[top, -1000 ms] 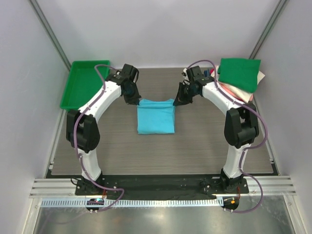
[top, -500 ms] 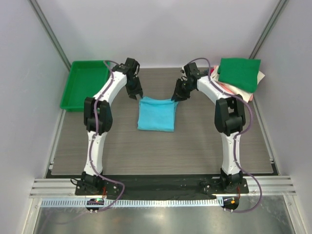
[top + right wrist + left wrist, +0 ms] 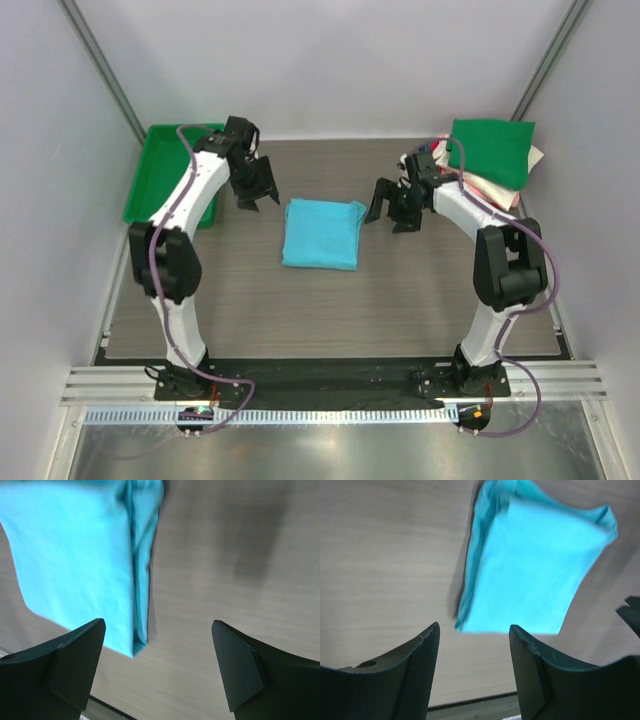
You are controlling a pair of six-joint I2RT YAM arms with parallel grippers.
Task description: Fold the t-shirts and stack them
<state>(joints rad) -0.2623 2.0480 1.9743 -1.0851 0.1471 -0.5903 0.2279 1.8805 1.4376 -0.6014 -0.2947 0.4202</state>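
My right gripper is to grab the turquoise t-shirt's far corner on the stack side next, so that the t-shirt can be laid folded on the stack.
A turquoise t-shirt (image 3: 321,233) lies folded into a rectangle in the middle of the table, also seen in the left wrist view (image 3: 535,570) and the right wrist view (image 3: 75,555). My left gripper (image 3: 257,195) (image 3: 475,630) hangs open to the left of its far left corner, apart from the cloth, nothing between the fingers. My right gripper (image 3: 392,215) (image 3: 157,625) stands wide open just right of the shirt's right edge, holding nothing. At the back right sits a stack of folded t-shirts with a green one (image 3: 490,150) on top and cream and red edges (image 3: 482,188) showing beneath.
A rigid green tray (image 3: 165,175) stands at the back left, partly crossed by the left arm. White walls close in on both sides and behind. The table's dark front edge (image 3: 320,370) runs by the arm bases.
Both grippers were shut at the turquoise shirt's far corners; they have opened, let the cloth go and swung outward, left to the left, right to the right. The shirt lies flat.
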